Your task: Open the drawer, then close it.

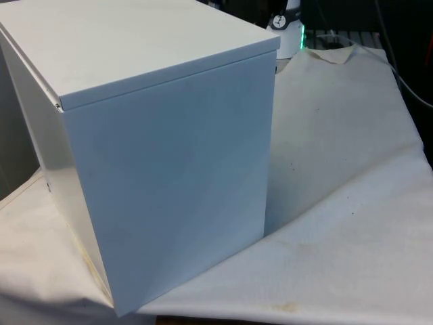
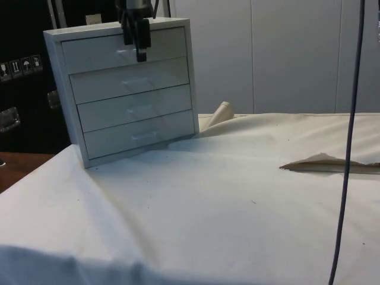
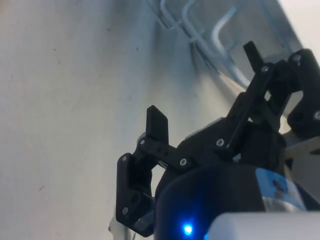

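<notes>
My gripper grabs the top drawer [image 3: 254, 30] by its pale bar handle [image 3: 218, 31] next, to slide the drawer open and then shut.
A white chest of drawers [image 2: 127, 89] with several drawers stands on the cloth, all of them shut flush. It turns its plain back and side [image 1: 169, 169] to the front view. My gripper [image 2: 134, 48] hangs in front of the top drawer [image 2: 95, 54], close to its pale handle [image 2: 123, 53]. In the wrist view my gripper [image 3: 205, 82] is open, its black fingers [image 3: 156, 122] spread wide with nothing between them. The white bar handles [image 3: 220, 30] of the drawers run just beyond the fingertips.
The white cloth [image 2: 208, 196] spreads wide in front of the chest. A ragged tear in the cloth [image 2: 326, 163] lies at the side view's right, where a dark cable [image 2: 350, 119] hangs down. A rolled bit of cloth [image 2: 221, 113] sits beside the chest.
</notes>
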